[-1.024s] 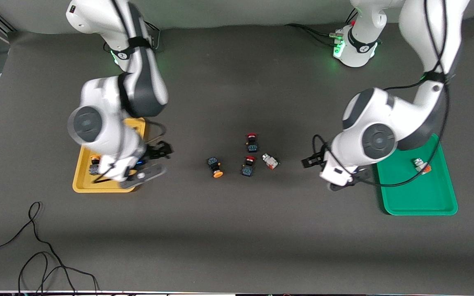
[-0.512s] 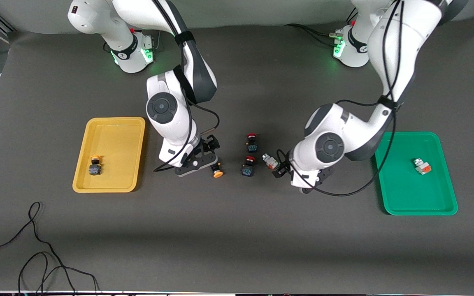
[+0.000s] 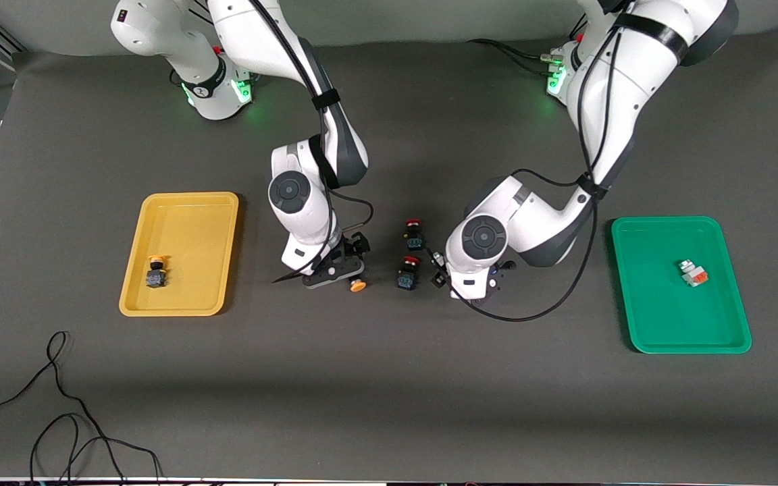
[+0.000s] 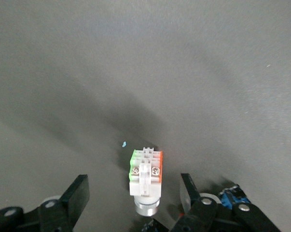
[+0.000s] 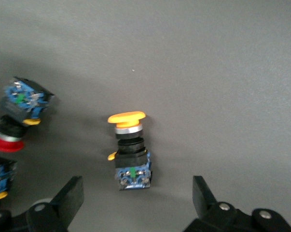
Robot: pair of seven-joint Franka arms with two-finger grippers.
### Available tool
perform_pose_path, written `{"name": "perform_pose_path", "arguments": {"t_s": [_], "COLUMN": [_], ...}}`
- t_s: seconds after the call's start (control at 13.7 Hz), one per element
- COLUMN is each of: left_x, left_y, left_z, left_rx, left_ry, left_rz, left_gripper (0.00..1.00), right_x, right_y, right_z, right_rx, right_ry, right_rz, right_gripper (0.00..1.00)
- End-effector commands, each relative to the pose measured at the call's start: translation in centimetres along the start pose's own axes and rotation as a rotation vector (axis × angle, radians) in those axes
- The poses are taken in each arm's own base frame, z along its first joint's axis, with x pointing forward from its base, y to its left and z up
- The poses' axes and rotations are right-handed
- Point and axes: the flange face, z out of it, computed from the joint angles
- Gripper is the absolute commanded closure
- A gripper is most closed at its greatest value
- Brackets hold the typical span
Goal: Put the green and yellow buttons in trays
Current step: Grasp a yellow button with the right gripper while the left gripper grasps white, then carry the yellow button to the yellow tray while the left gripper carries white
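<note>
The robot's right gripper needs to grip the yellow-capped button by its blue-and-black switch body (image 5: 133, 171) next. Then the right gripper needs to place the button in the yellow tray.
A white-grey switch (image 4: 145, 173) with green and orange faces lies on the table between the fingers of my open left gripper (image 4: 134, 187), with a gap on each side. In the front view the left gripper (image 3: 440, 273) covers most of it. A yellow-capped button (image 5: 129, 151) lies on its side just off my open right gripper (image 5: 137, 193). Its cap (image 3: 358, 285) shows beside the right gripper (image 3: 343, 267). The yellow tray (image 3: 190, 229) holds another yellow-capped button (image 3: 155, 271). The green tray (image 3: 666, 310) holds a second switch (image 3: 693, 273).
Two red-capped buttons (image 3: 414, 233) (image 3: 408, 272) lie between the two grippers, close to both. A loose black cable (image 3: 58, 405) lies near the table's front edge toward the right arm's end.
Both arms have swung from their trays to the middle of the table. The right gripper came down by the yellow-capped button, the left one around the switch.
</note>
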Motion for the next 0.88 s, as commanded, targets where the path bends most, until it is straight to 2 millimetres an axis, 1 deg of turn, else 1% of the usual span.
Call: {"name": "perform_pose_path", "arguments": {"t_s": [0.0, 0.07, 0.15, 0.22, 0.29, 0.37, 0.44, 0.51, 0.59, 0.66, 0.73, 0.8], "left_x": [-0.6, -0.8, -0.9, -1.0, -1.3, -1.5, -1.5, -1.5, -1.4, -1.5, -1.5, -1.3], "left_y": [0.7, 0.8, 0.8, 0.9, 1.0, 1.0, 1.0, 1.0, 1.0, 1.0, 1.0, 1.0], "left_z": [1.1, 1.5, 1.9, 2.2, 2.4, 2.8, 3.1, 3.2, 3.2, 3.3, 3.2, 3.0], "left_rx": [-0.003, -0.006, -0.002, -0.004, -0.006, -0.003, 0.001, 0.002, 0.003, 0.005, 0.004, 0.001], "left_ry": [0.025, 0.025, 0.026, 0.029, 0.030, 0.028, 0.027, 0.028, 0.040, 0.046, 0.047, 0.048], "left_rz": [-0.009, -0.005, -0.008, -0.010, -0.007, -0.002, -0.002, 0.000, 0.008, 0.015, 0.015, 0.013], "left_gripper": [0.15, 0.15, 0.15, 0.15, 0.15, 0.15, 0.18, 0.30, 0.56, 1.00, 1.00, 1.00], "right_x": [-1.0, -1.5, -1.6, -1.6, -1.6, -1.5, -1.4, -1.2, -1.1, -1.1, -0.9, -0.6], "right_y": [-0.4, -1.1, -1.3, -1.3, -1.3, -1.3, -0.8, -0.4, -0.2, -0.2, -0.1, 0.1], "right_z": [3.1, 3.7, 3.8, 3.8, 3.8, 3.7, 3.7, 3.5, 3.5, 3.3, 2.9, 1.7], "right_rx": [-0.011, -0.004, 0.004, 0.004, 0.005, 0.006, 0.005, 0.007, 0.008, 0.011, 0.017, 0.030], "right_ry": [0.048, 0.058, 0.057, 0.057, 0.057, 0.058, 0.057, 0.056, 0.056, 0.055, 0.059, 0.061], "right_rz": [0.029, 0.024, 0.028, 0.028, 0.029, 0.031, 0.037, 0.043, 0.046, 0.049, 0.052, 0.057], "right_gripper": [0.00, 0.00, 0.00, 0.05, 0.18, 0.42, 0.54, 0.65, 0.73, 0.76, 0.83, 0.85]}}
